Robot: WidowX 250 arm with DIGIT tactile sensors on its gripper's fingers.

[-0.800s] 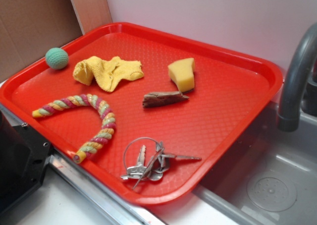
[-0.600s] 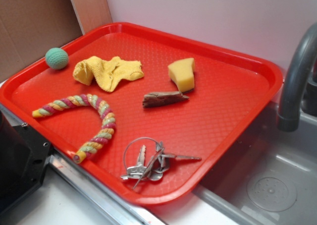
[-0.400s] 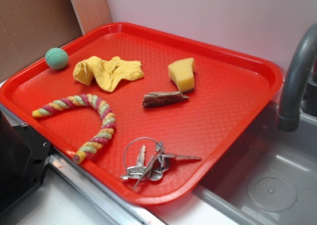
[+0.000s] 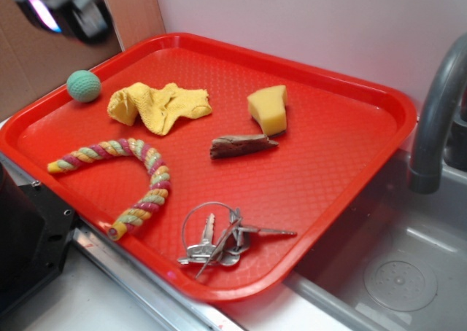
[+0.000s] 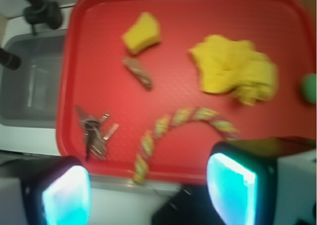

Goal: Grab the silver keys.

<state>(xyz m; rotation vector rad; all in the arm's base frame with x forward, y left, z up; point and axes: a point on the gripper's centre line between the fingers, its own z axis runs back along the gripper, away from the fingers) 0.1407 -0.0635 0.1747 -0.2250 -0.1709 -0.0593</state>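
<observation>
My gripper grabs the bunched heads of the silver keys on the wire ring next, to pick the keys off the red tray.
The silver keys [image 4: 219,240] lie on a thin wire ring near the front edge of the red tray [image 4: 343,163]; the wrist view shows the keys [image 5: 94,133] at the tray's lower left. My gripper [image 4: 66,6] is a blurred shape at the top left of the exterior view, high above the tray's far left corner and far from the keys. From the wrist camera the gripper [image 5: 148,190] is open, with its two cyan pads [image 5: 67,197] wide apart and nothing between them.
On the tray lie a brown wood sliver [image 4: 241,146], a yellow sponge [image 4: 268,108], a yellow cloth [image 4: 157,106], a braided rope [image 4: 135,178] and a green ball [image 4: 84,85]. A grey faucet [image 4: 434,119] and a sink [image 4: 387,265] are at the right. A black box [image 4: 29,236] sits at the left.
My gripper has come into the exterior view at the top left, blurred by motion. Nothing on the tray has moved.
</observation>
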